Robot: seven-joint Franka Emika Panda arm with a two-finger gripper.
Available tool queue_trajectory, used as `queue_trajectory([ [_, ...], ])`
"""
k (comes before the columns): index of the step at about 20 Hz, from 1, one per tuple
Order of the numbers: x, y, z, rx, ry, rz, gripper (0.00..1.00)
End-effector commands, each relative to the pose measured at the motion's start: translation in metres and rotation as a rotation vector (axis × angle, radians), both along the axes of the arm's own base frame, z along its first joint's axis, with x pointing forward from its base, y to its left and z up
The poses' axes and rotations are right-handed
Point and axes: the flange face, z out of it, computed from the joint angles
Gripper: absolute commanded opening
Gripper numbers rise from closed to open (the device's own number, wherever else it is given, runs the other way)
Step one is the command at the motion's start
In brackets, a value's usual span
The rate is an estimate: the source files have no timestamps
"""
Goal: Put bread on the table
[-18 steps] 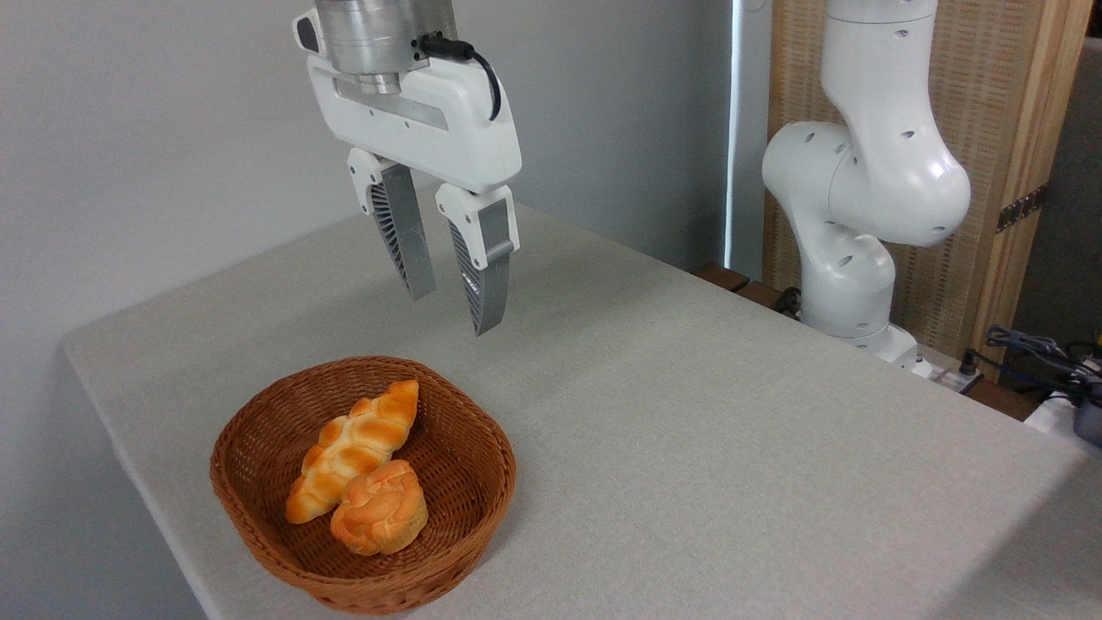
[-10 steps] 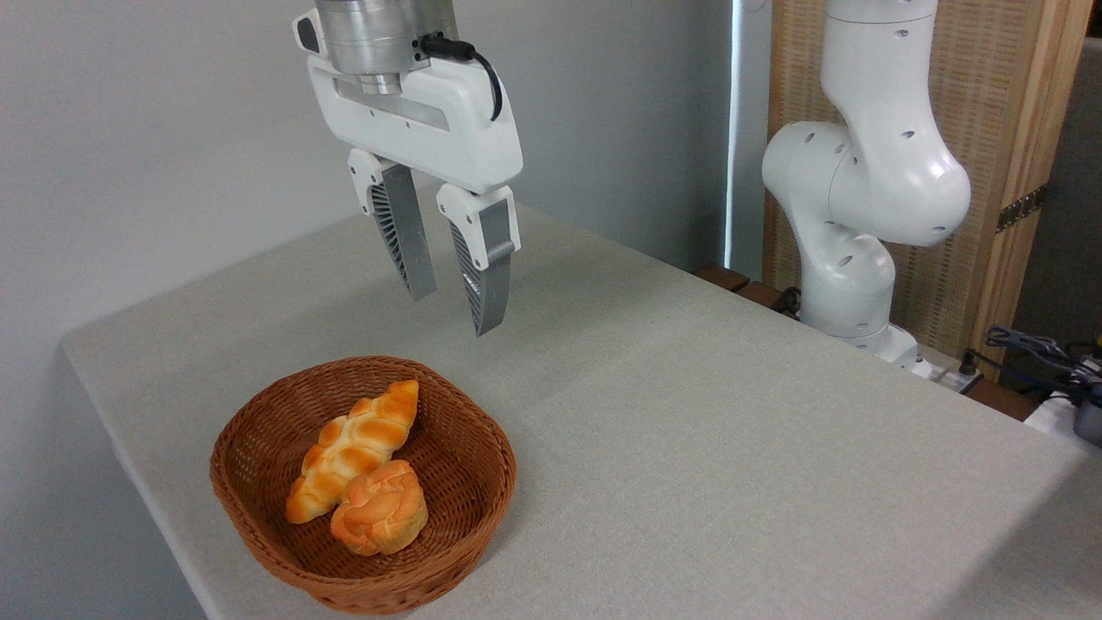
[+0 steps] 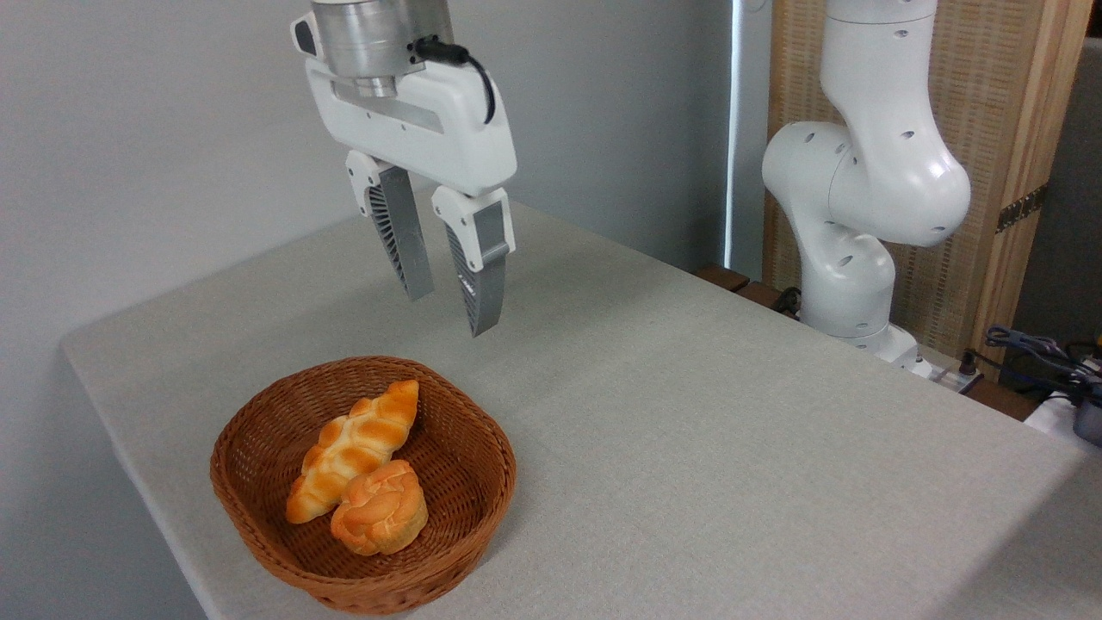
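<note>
My gripper grabs the long braided loaf by its middle (image 3: 354, 449) next, to put the bread on the tabletop.
The bread (image 3: 355, 448), a long braided golden loaf, lies diagonally inside a brown wicker basket (image 3: 482, 448) near the front left of the table (image 3: 706, 448). A small round knotted bun (image 3: 380, 508) rests against the loaf's lower end. My gripper (image 3: 451, 312) hangs open in the air above and slightly behind the basket, fingers pointing down, with nothing between them.
The arm's white base and lower links (image 3: 861, 224) stand at the table's far right edge. Cables and a dark device (image 3: 1046, 366) lie beyond the right corner. A grey wall runs behind the table, and the table's left edge is close to the basket.
The gripper has barely moved. The bread, bun and basket have not moved.
</note>
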Motion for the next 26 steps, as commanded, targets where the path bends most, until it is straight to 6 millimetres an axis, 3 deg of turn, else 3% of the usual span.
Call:
queue_trajectory([
  [1, 0.012, -0.04, -0.015, -0.031, -0.024, -0.058, 1.0],
  [5, 0.043, -0.108, -0.044, -0.075, -0.167, -0.127, 1.0],
  [8, 0.051, -0.128, -0.066, -0.09, -0.21, -0.155, 1.0],
  [12, 0.049, -0.124, -0.119, -0.08, -0.221, -0.144, 1.0],
  [16, 0.045, -0.119, -0.148, -0.084, -0.166, -0.019, 1.0],
  [21, 0.045, -0.119, -0.154, -0.092, -0.142, 0.15, 1.0],
  [26, 0.046, -0.119, -0.163, -0.086, -0.128, 0.155, 1.0],
])
